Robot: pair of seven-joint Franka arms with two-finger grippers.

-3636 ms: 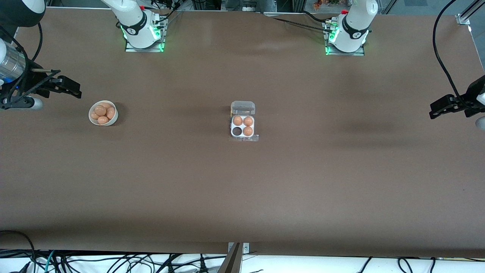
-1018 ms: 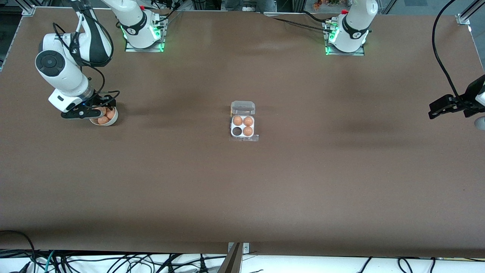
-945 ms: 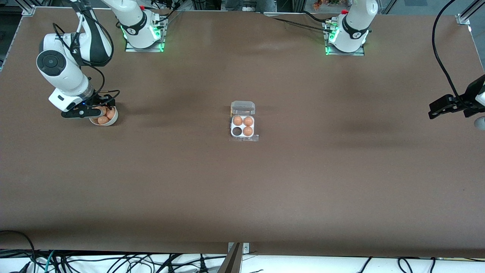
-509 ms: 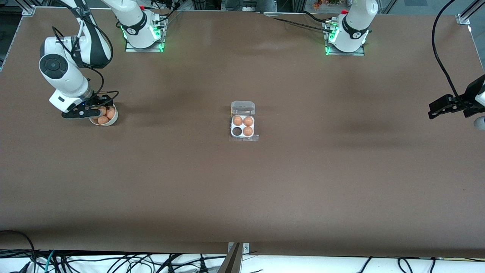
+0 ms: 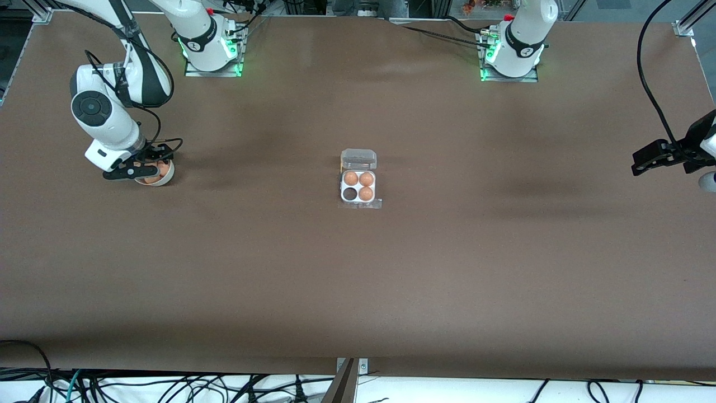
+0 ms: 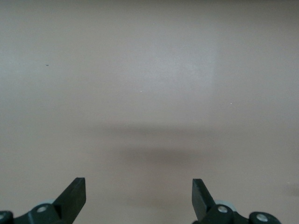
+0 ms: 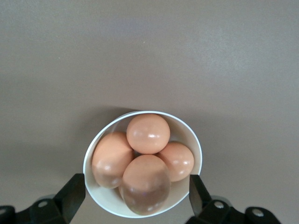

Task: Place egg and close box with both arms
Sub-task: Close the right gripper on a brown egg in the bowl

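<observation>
The carton has an empty cell. My right gripper should pick up a brown egg by its rounded middle next, for that cell.
The egg carton (image 5: 358, 193) sits mid-table, its clear lid (image 5: 358, 159) open flat toward the robots' bases. Three brown eggs fill its cells; the cell (image 5: 350, 193) nearest the front camera on the right arm's side is empty. A round white bowl (image 5: 163, 179) of several brown eggs (image 7: 148, 133) stands toward the right arm's end. My right gripper (image 5: 146, 171) is open just over the bowl, jaws spread narrower than the bowl's rim (image 7: 191, 135). My left gripper (image 5: 650, 161) is open and empty, waiting above the left arm's end of the table; its wrist view shows only bare table.
Brown table surface (image 5: 358, 280) all round. Arm bases (image 5: 212, 50) (image 5: 512, 53) stand at the edge farthest from the front camera. Cables (image 5: 654, 84) hang near the left arm's end.
The right arm came in from the table's end over the bowl, then shifted slightly and lowered so its gripper covers more of the bowl. The left arm has stayed still.
</observation>
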